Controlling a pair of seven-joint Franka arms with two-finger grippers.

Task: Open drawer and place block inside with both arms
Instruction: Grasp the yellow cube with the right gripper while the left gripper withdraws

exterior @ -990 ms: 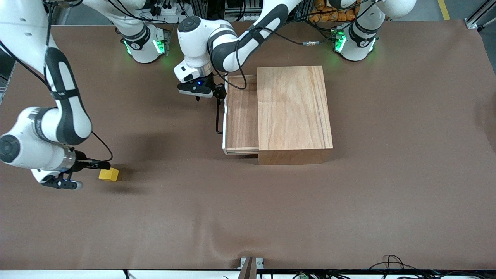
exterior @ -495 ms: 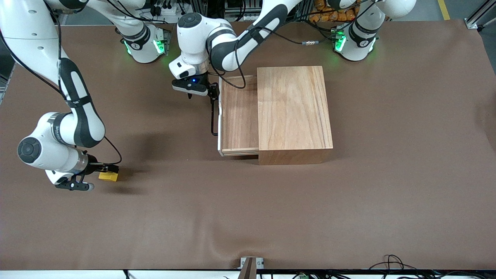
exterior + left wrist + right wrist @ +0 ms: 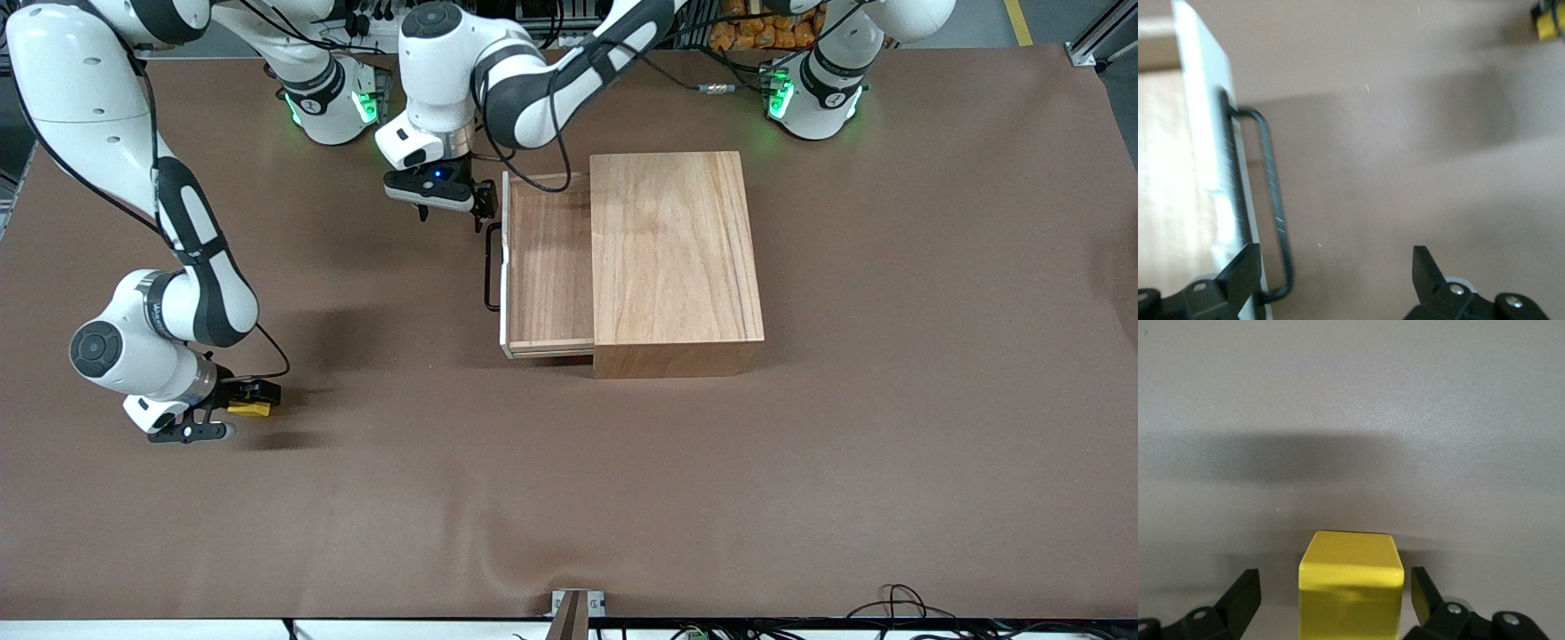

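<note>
My right gripper closes on the block now, since the yellow block [image 3: 247,410] [image 3: 1350,587] sits between both open fingers and closing now would catch the block.
The wooden box [image 3: 676,258] stands mid-table with its drawer [image 3: 547,258] partly pulled out toward the right arm's end. The white front panel [image 3: 504,267] and black handle [image 3: 487,267] face that way. My left gripper [image 3: 483,203] is open at the handle's end farthest from the front camera. In the left wrist view the handle [image 3: 1275,200] bends just inside one finger of the open gripper [image 3: 1335,267], with no grip on it. My right gripper [image 3: 258,397] is open and low, straddling the yellow block [image 3: 247,410] on the table. In the right wrist view the block [image 3: 1350,587] sits between the fingers of the gripper [image 3: 1333,590], with a gap on each side.
The brown table mat [image 3: 622,498] stretches wide around the box. The arms' green-lit bases [image 3: 331,102] stand along the table edge farthest from the front camera. The block also shows in a corner of the left wrist view [image 3: 1546,20].
The drawer has slid a little farther out toward the right arm's end. My left gripper moved with it, then toward the bases. My right gripper has come down open around the block.
</note>
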